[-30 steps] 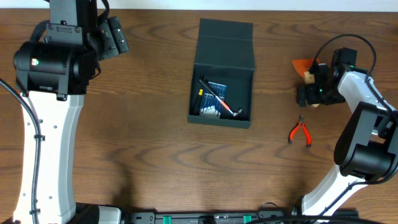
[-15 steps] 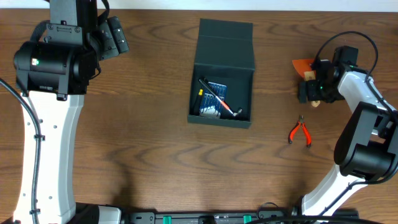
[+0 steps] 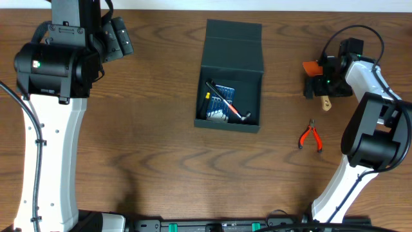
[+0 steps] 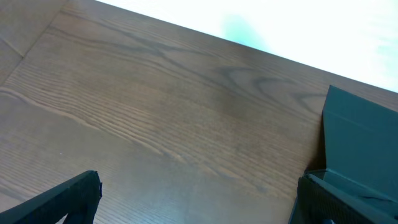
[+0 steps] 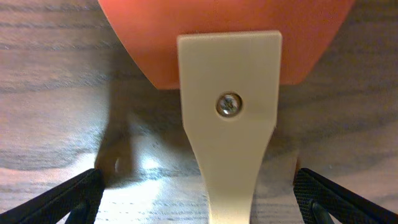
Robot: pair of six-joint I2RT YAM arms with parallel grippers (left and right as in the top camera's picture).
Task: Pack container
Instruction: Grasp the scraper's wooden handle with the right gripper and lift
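The narrow neck of the cream handle is between my open right fingers, with wood on both sides. My right gripper should close now. Closing now would hold the neck.
The container [image 3: 230, 120] is a dark box in the middle of the table with its flap lid [image 3: 233, 44] open at the back. Inside lie a blue case [image 3: 223, 95] and a screwdriver [image 3: 235, 111]. In the left wrist view its corner [image 4: 364, 134] shows at the right. My right gripper [image 3: 319, 85] hangs open over an orange scraper [image 3: 311, 66]. The scraper's cream handle [image 5: 229, 124] lies between the spread fingers [image 5: 65, 199], untouched. My left gripper [image 3: 120, 37] stands open at the far left, with only bare wood between its fingers [image 4: 62, 199].
Red-handled pliers [image 3: 310, 136] lie on the table in front of the scraper, right of the container. The table's far edge [image 4: 205, 37] runs close behind my left gripper.
My right gripper has moved toward the table's far edge, along the scraper, and now covers more of the orange blade; the handle's end shows in front of it. The left arm has not moved.
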